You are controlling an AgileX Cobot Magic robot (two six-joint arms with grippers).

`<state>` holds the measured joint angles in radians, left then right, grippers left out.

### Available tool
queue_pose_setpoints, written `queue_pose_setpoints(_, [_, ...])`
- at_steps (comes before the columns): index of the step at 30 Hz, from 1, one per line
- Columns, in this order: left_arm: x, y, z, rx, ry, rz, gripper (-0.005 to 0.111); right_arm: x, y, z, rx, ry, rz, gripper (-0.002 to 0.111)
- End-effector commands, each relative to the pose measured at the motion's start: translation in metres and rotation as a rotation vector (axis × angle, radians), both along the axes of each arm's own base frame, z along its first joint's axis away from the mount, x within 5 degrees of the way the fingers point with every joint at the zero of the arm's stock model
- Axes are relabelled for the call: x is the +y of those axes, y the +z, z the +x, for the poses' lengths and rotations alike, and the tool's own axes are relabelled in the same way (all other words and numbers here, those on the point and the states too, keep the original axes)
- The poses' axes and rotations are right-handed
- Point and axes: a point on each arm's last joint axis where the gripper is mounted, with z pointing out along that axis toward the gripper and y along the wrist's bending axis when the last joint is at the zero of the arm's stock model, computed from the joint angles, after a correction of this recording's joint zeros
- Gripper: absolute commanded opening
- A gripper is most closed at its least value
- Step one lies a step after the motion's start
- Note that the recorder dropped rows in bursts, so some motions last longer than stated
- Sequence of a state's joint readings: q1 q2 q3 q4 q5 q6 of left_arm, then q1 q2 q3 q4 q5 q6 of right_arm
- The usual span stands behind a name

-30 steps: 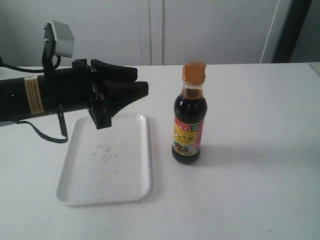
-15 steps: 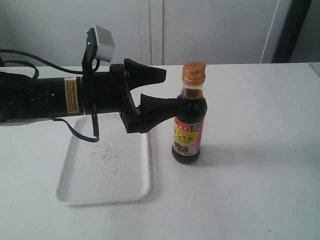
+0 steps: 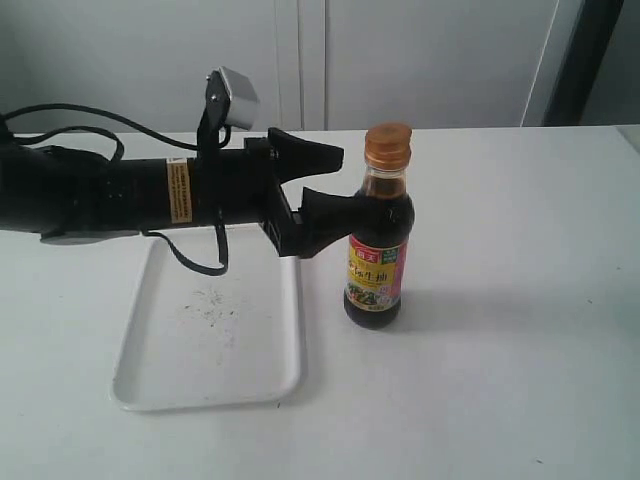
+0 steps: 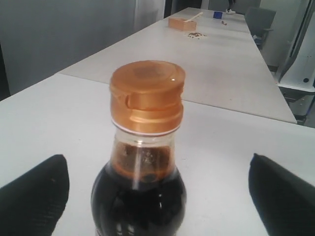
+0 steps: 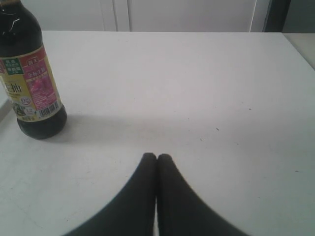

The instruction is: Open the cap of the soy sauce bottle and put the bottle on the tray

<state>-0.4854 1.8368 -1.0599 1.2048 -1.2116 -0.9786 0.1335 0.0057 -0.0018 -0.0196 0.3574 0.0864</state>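
The soy sauce bottle needs to be steady for its cap to be opened. My left gripper will grab the bottle next by its dark part below the neck (image 3: 381, 215) (image 4: 139, 196).
The soy sauce bottle (image 3: 378, 255) stands upright on the white table, just right of the tray (image 3: 250, 360). Its orange-brown cap (image 3: 388, 145) is down. My left gripper (image 3: 345, 180) reaches in from the left at neck and shoulder height, open wide. In the left wrist view the bottle (image 4: 140, 196) and cap (image 4: 146, 96) sit between the two black fingers (image 4: 34, 196), with a gap on each side and no contact. My right gripper (image 5: 156, 158) is shut on nothing, low over the table to the right of the bottle (image 5: 32, 83). It is outside the exterior view.
The tray is bare except for faint dark specks (image 3: 210, 305). The left arm (image 3: 100, 190) and its cable hang over the tray's far end. Bare white tabletop (image 3: 520, 300) lies right of the bottle. A small wooden box (image 4: 182, 23) sits on a distant table.
My left arm has moved right from over the tray to the bottle. Its jaws have opened wide and now flank the bottle's neck. The bottle has not moved.
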Motion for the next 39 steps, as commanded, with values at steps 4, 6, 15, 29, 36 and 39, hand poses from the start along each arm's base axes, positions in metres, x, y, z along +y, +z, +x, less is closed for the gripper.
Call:
queue_pose_setpoints(4, [-0.021, -0.005, 0.003, 0.01, -0.046, -0.015, 0.099, 0.0, 0.0, 0.0, -0.008, -0.012, 0.023, 0.0])
queue_pose_setpoints(6, [-0.028, -0.005, 0.003, 0.003, -0.062, -0.018, 0.099, 0.0, 0.0, 0.0, -0.008, -0.011, 0.018, 0.0])
queue_pose_setpoints(15, [-0.049, -0.014, 0.011, 0.009, -0.083, -0.034, 0.098, 0.0, 0.0, 0.0, -0.008, -0.011, 0.018, 0.0])
queue_pose_setpoints(29, [-0.068, -0.048, 0.019, 0.042, -0.097, -0.011, 0.098, 0.0, 0.0, 0.0, -0.008, -0.011, 0.018, 0.0])
queue_pose_setpoints(36, [-0.069, -0.063, 0.022, 0.053, -0.087, 0.002, 0.098, 0.0, 0.0, 0.0, -0.008, -0.011, 0.018, 0.0])
queue_pose_setpoints(39, [-0.069, -0.068, 0.022, 0.049, -0.086, 0.008, 0.098, 0.0, 0.0, 0.0, -0.008, -0.011, 0.018, 0.0])
